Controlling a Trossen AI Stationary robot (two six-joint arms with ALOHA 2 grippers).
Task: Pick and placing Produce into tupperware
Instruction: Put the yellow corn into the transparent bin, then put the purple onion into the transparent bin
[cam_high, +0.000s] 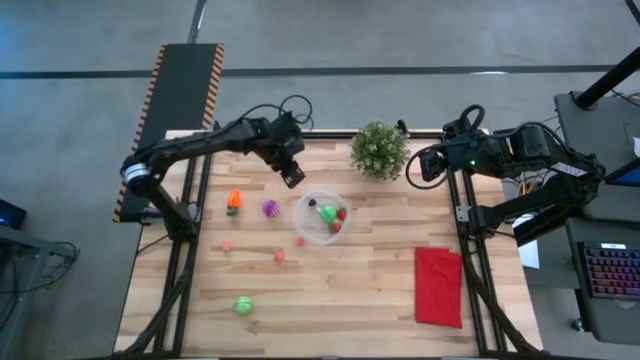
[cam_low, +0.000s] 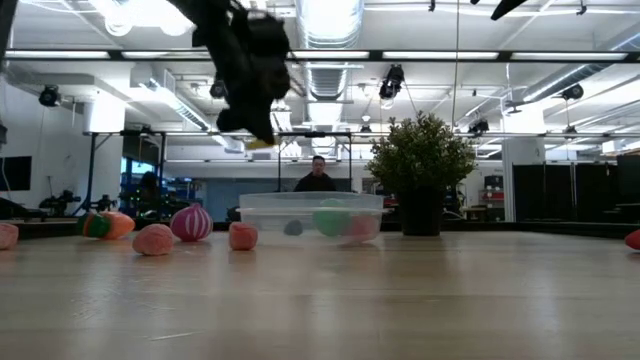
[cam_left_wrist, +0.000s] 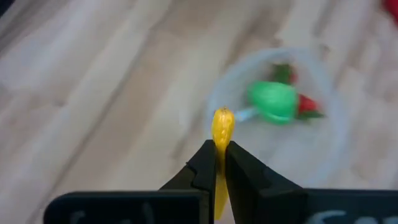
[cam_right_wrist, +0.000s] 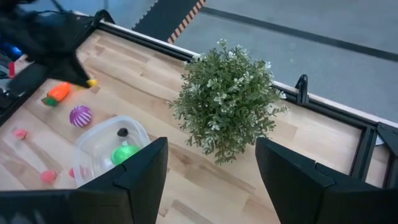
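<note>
My left gripper should keep holding the yellow piece and move about 7 cm across, over the clear bowl, before it lets go, because the piece still hangs short of the clear bowl's inside.
My left gripper (cam_high: 293, 178) hangs above the table just left of and beyond the tupperware (cam_high: 299, 222), shut on a thin yellow piece of produce (cam_left_wrist: 222, 124). The clear round tupperware holds a green piece (cam_high: 329, 212), two red ones and a small dark one (cam_high: 312, 203). On the wood to its left lie an orange carrot (cam_high: 233, 200), a purple ball (cam_high: 269, 208), small pink pieces (cam_high: 279, 256) and a green ball (cam_high: 243, 305). My right gripper (cam_right_wrist: 211, 180) waits open, high up beside the potted plant (cam_high: 379, 150). My left gripper pinches the yellow piece between its two fingers, and the piece's rounded end (cam_left_wrist: 223, 118) sticks out past the fingertips (cam_left_wrist: 204, 163). The fingers slant down toward the tupperware. The piece is lifted clear of the table, as the low view shows (cam_low: 262, 143).
A flat red cloth (cam_high: 438, 286) lies at the near right of the table. The bushy plant stands at the far edge, right of the tupperware. A person (cam_low: 317, 175) shows in the room beyond the table. Bare wood lies in front of the tupperware.
</note>
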